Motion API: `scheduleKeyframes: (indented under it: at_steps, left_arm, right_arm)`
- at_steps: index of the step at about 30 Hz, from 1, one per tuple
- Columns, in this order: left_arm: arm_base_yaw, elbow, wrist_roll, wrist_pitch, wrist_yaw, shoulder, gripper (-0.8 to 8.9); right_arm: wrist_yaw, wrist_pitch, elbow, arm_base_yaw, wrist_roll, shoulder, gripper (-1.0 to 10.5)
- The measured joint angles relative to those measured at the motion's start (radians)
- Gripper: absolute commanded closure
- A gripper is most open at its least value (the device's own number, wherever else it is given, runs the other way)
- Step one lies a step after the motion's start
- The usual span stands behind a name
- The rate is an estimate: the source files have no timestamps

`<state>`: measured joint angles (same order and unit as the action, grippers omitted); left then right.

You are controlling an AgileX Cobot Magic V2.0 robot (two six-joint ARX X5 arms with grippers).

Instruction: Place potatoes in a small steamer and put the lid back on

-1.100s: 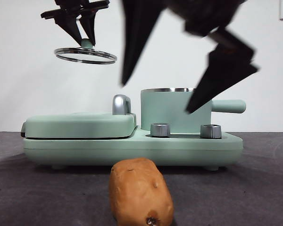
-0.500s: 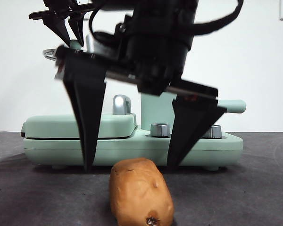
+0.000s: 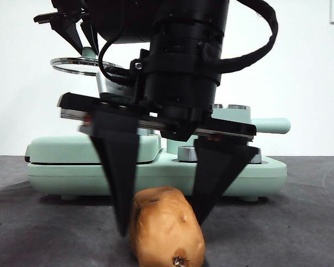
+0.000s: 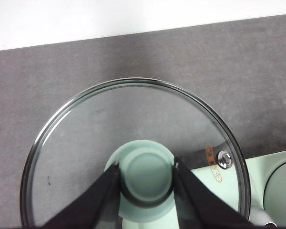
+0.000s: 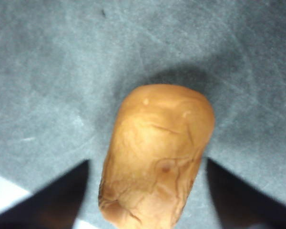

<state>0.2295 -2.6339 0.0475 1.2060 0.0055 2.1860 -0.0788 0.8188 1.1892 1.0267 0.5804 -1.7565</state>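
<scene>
The potato [image 5: 156, 152] is longer than wide; my right gripper should next grip its long sides, across the narrow width.
The orange-brown potato [image 3: 167, 236] lies on the dark table in front of the appliance; it also shows in the right wrist view [image 5: 157, 152]. My right gripper [image 3: 161, 228] [image 5: 148, 161] is open, low over it, with one jaw on each side of the potato and apart from it. My left gripper [image 3: 88, 50] [image 4: 146, 163] is shut on the mint-green knob of the glass lid [image 3: 72, 65] [image 4: 133, 114] and holds it high at the upper left. The small steamer [image 3: 270, 125] stands behind the right arm, with only its handle and a bit of its rim in sight.
The steamer stands on a mint-green appliance base [image 3: 267, 172] with steel knobs [image 3: 183, 154]. A flat grill cover [image 3: 61, 149] takes up its left half. The dark grey table [image 3: 300, 233] stretches to both sides of the potato. A white wall is behind.
My right gripper has come down from beside the steamer to the potato, its jaws now low on either side of it. The left gripper has shifted slightly left with the lid.
</scene>
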Motion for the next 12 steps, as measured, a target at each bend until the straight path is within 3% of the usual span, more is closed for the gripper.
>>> scheduleKeyframes:
  at_steps: [3, 12]
  left_arm:
    - [0.0, 0.0, 0.002, 0.0, 0.0, 0.0, 8.05]
    - [0.0, 0.0, 0.005, 0.002, 0.0, 0.0, 8.05]
  right_arm:
    - [0.0, 0.001, 0.0, 0.0, -0.004, 0.0, 8.2]
    - [0.0, 0.024, 0.007, -0.014, -0.008, 0.001, 8.2]
